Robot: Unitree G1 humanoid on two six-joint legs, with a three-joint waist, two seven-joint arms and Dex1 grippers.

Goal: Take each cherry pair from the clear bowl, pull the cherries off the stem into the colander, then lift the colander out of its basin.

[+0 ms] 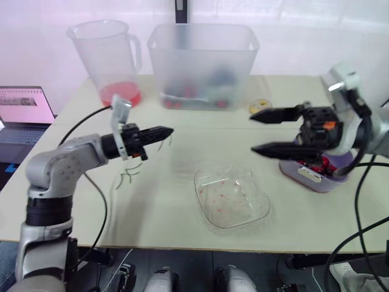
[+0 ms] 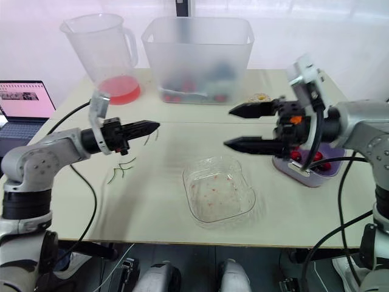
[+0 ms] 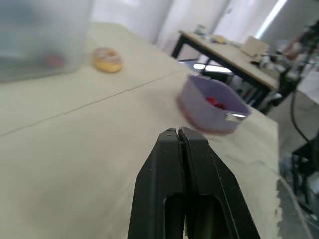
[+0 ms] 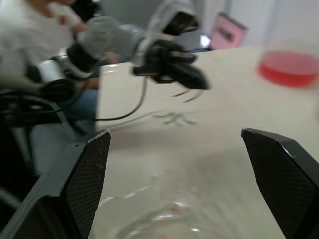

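My right gripper is to pinch the colander next by its side with the metal handle (image 1: 310, 173), so that it can lift the colander out of its basin (image 1: 319, 186).
The clear bowl (image 1: 232, 198) lies near the table's front edge, with only red juice spots in it. My left gripper (image 1: 165, 131) hovers over the table to the bowl's left, shut on a thin green cherry stem (image 1: 165, 143) that dangles from its tips. My right gripper (image 1: 251, 132) is wide open above the bowl's right side, nothing between its fingers. Just behind it stands the lilac colander (image 1: 316, 170) in its basin, holding red cherries (image 1: 328, 162). The left wrist view shows the colander (image 3: 212, 107) ahead of the shut fingers (image 3: 169, 164).
Several bare stems (image 1: 129, 176) lie on the table below my left gripper. At the back stand a jug with red liquid (image 1: 112, 58) and a big frosted bin (image 1: 202, 64). A small yellow ring (image 1: 260, 106) lies behind the colander. A laptop (image 1: 21, 112) sits off the table's left.
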